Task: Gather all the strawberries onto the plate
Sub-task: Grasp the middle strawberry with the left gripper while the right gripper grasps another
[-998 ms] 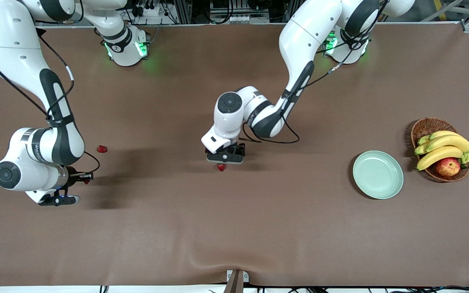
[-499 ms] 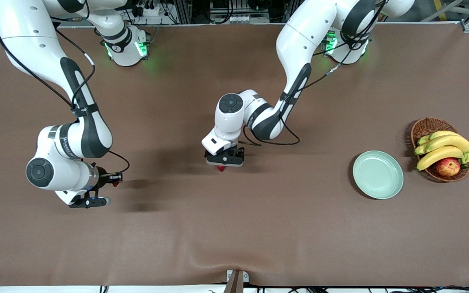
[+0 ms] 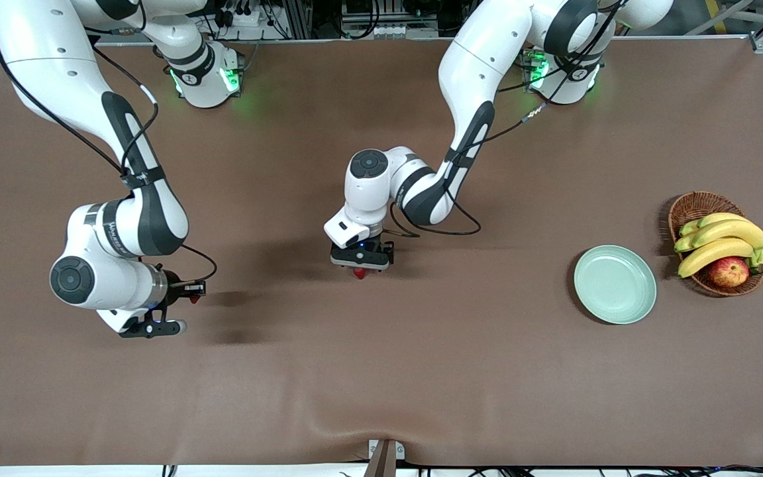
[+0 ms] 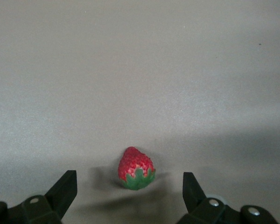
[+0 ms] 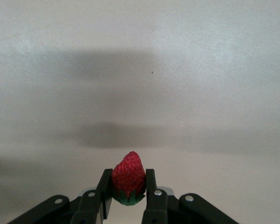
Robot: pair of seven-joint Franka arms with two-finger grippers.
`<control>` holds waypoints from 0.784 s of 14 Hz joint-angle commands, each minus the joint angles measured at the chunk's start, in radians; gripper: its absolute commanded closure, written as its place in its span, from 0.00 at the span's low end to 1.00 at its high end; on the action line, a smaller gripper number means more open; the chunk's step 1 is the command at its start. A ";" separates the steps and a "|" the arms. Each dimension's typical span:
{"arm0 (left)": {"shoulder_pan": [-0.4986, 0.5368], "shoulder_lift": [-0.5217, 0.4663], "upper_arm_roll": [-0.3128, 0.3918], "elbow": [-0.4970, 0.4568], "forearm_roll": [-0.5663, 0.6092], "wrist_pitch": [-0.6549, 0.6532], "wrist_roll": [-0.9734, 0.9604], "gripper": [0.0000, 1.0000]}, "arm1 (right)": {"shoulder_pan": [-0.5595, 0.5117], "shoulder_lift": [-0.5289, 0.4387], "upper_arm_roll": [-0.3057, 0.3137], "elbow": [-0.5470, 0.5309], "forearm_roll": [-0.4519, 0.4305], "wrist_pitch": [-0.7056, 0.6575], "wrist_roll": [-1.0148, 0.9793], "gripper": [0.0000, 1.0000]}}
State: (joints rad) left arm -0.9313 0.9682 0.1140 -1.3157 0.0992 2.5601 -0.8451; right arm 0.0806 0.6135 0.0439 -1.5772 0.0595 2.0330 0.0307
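The strawberry should go into the mint-green plate (image 3: 614, 285), so my left gripper will next grab it by its wide red body (image 3: 359, 273) beside the strawberry's leafy cap.
My left gripper (image 3: 359, 264) is open and low over a strawberry (image 3: 359, 273) lying on the table's middle. In the left wrist view the strawberry (image 4: 136, 168) lies between the two spread fingers of the left gripper (image 4: 129, 183), touching neither. My right gripper (image 3: 189, 295) is shut on a second strawberry (image 3: 195, 299) and holds it above the table toward the right arm's end. In the right wrist view the right gripper (image 5: 128, 185) pinches that berry (image 5: 129, 173). The mint-green plate (image 3: 614, 285) lies empty toward the left arm's end. A third strawberry is hidden.
A brown wicker basket (image 3: 691, 205) with bananas (image 3: 719, 240) and an apple (image 3: 728, 271) stands beside the plate, toward the left arm's end. The brown table cover (image 3: 381, 371) has a ripple near the front edge.
My right arm has moved toward the table's middle with the strawberry in its gripper, and now covers the loose berry. My left gripper has shifted slightly over its strawberry.
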 commanded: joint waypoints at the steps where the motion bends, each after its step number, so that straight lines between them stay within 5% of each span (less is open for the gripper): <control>1: -0.020 0.038 0.038 0.049 0.030 0.012 -0.031 0.00 | -0.004 -0.012 0.007 -0.001 0.013 -0.013 0.012 0.99; 7: -0.021 0.060 0.042 0.055 0.030 0.035 -0.032 0.00 | -0.004 -0.012 0.007 -0.001 0.013 -0.013 0.014 1.00; 8: -0.021 0.061 0.042 0.058 0.030 0.037 -0.047 0.16 | -0.004 -0.012 0.007 -0.001 0.013 -0.013 0.014 1.00; 10: -0.021 0.061 0.042 0.058 0.028 0.037 -0.092 0.92 | -0.004 -0.012 0.007 -0.001 0.013 -0.013 0.014 1.00; 11: -0.021 0.061 0.042 0.058 0.028 0.037 -0.121 1.00 | -0.004 -0.012 0.007 -0.001 0.013 -0.013 0.014 1.00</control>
State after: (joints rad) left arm -0.9394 1.0050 0.1368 -1.2934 0.0992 2.5889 -0.8953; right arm 0.0805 0.6135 0.0450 -1.5772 0.0595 2.0329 0.0312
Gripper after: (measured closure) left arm 0.291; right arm 0.678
